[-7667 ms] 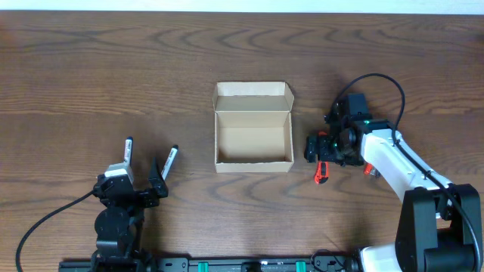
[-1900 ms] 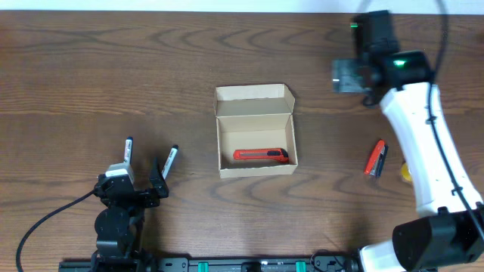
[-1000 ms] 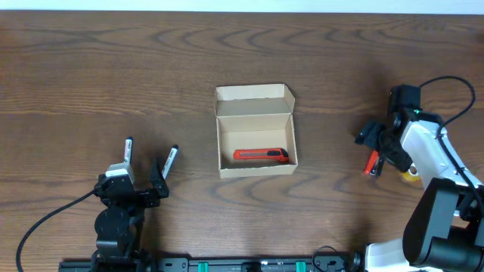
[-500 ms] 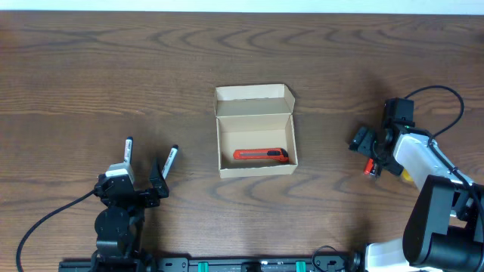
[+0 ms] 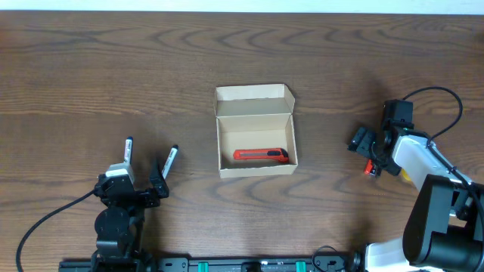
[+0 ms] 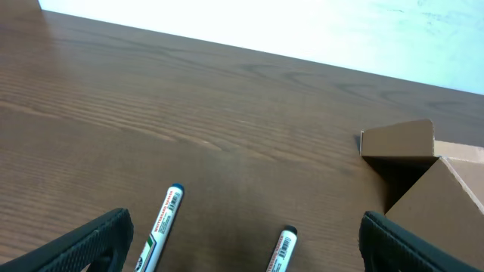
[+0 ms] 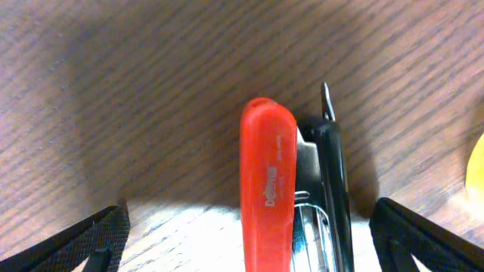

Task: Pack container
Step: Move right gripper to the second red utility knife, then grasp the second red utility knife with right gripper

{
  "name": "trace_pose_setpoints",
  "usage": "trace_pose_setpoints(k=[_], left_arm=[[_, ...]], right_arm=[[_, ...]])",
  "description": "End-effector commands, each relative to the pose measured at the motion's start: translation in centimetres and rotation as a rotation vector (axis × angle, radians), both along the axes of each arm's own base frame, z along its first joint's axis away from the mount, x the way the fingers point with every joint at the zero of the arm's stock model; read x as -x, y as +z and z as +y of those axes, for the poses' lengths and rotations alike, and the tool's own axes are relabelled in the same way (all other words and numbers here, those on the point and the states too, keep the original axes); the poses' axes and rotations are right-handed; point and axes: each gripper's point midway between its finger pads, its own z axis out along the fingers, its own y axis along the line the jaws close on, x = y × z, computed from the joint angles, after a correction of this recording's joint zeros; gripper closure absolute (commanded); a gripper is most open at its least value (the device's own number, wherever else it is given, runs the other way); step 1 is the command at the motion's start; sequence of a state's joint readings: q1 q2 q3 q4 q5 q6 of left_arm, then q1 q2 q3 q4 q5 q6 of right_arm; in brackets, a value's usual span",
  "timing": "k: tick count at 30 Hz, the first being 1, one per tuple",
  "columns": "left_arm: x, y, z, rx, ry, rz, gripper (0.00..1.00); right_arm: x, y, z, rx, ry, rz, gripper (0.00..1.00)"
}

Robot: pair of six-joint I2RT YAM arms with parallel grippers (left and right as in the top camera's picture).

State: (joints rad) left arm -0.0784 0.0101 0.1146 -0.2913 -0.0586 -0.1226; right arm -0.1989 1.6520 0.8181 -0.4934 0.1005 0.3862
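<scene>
I should close my right gripper, and it would hold the stapler, since the stapler's red and black sides are between both fingers.
The tan cardboard container (image 5: 255,168) stands open at the table's middle, its flap lid (image 5: 253,99) folded back. A red utility knife (image 5: 261,155) lies inside. My right gripper (image 5: 368,151) is open and low over a red and black stapler (image 5: 370,168) right of the box. In the right wrist view the stapler (image 7: 268,189) lies between the spread fingers (image 7: 253,253), not touched. My left gripper (image 5: 140,181) is open and empty at the front left. Its wrist view shows the fingers (image 6: 249,253) and a corner of the box (image 6: 423,162).
Two whiteboard markers (image 5: 127,151) (image 5: 169,160) lie just ahead of the left gripper, and both show in the left wrist view (image 6: 162,227) (image 6: 281,249). A yellow object (image 5: 408,175) lies right of the stapler, at the right wrist view's edge (image 7: 476,170).
The red knife went from beside the right gripper into the box. The right arm swung up and back, then came down over the stapler. It is still in the last half second.
</scene>
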Motion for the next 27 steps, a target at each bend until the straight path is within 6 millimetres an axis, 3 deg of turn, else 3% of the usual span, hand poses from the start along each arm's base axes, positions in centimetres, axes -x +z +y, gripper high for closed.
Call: trace_pose_setpoints(k=[1,4,6,9,11,17,23,27], left_arm=[[0.1,-1.2,0.0,-0.004,-0.003,0.028,0.05],[0.0,-1.2,0.0,-0.002,-0.003,0.028,0.05],[0.0,-1.2,0.0,-0.002,-0.002,0.028,0.05],[0.0,-1.2,0.0,-0.001,-0.003,0.028,0.05],[0.0,-1.2,0.0,-0.001,-0.003,0.028,0.05],[0.0,-1.2,0.0,-0.001,-0.003,0.028,0.05],[0.0,-1.2,-0.4,0.005,-0.027,0.029,0.05],[0.0,-1.2,-0.4,0.005,-0.027,0.029,0.05]], right_arm=[[0.7,-0.8,0.0,-0.016,-0.034,0.026,0.09],[0.8,-0.8,0.0,-0.016,-0.034,0.030,0.20],[1.0,-0.8,0.0,-0.017,-0.034,0.037,0.36],[1.1,-0.9,0.1,-0.019,-0.034,0.044,0.48],[1.1,-0.9,0.1,-0.019,-0.034,0.044,0.64],[1.2,-0.9,0.1,-0.019,-0.033,0.045,0.96],[-0.1,-0.2,1.7,-0.055,0.106,0.011,0.99],[-3.0,3.7,3.9,-0.086,0.245,-0.093,0.99]])
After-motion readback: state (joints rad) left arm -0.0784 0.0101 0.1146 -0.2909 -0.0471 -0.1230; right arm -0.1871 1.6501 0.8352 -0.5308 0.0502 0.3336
